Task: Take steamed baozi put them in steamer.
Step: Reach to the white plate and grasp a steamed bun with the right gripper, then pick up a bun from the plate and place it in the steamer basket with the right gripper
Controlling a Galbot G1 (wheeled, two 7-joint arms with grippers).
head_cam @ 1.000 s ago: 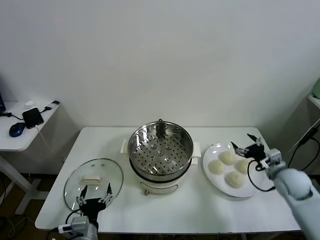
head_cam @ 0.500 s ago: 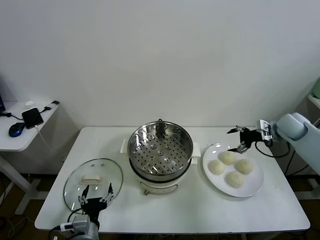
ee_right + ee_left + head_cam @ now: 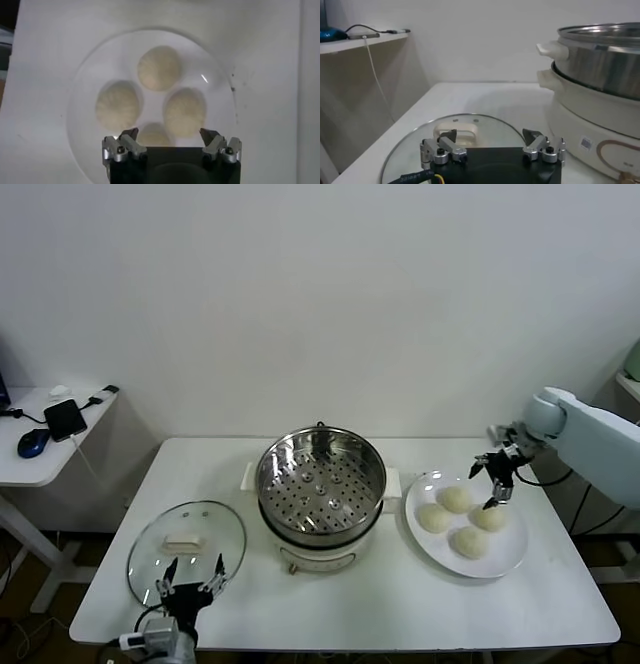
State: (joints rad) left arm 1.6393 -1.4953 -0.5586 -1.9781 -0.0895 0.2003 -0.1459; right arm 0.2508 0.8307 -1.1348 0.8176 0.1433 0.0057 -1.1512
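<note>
The baozi nearest the wall should go in the steamer (image 3: 320, 484), so my right gripper should grab that baozi by its round sides next.
Four cream-white baozi lie on a flat white plate (image 3: 510, 552) at the table's right; one baozi (image 3: 454, 498) is nearest the pot. The steel steamer (image 3: 320, 484) stands at the table's middle, its perforated tray bare. My right gripper (image 3: 494, 482) is open and empty, held above the plate's far right side. In the right wrist view it (image 3: 169, 135) looks straight down on the baozi (image 3: 159, 67) and the plate (image 3: 80, 100). My left gripper (image 3: 190, 569) is open and empty at the table's front left, over the near edge of the glass lid (image 3: 186, 542).
The left wrist view shows the left gripper (image 3: 490, 136), the lid's white handle (image 3: 456, 135) and the steamer's side (image 3: 600, 65). A side table (image 3: 40, 464) with a phone and a mouse stands off to the left. The table's far edge runs close behind the plate.
My right arm has swung up and round from the table's right front; its gripper now hangs over the plate from the far right. The left gripper has barely moved.
</note>
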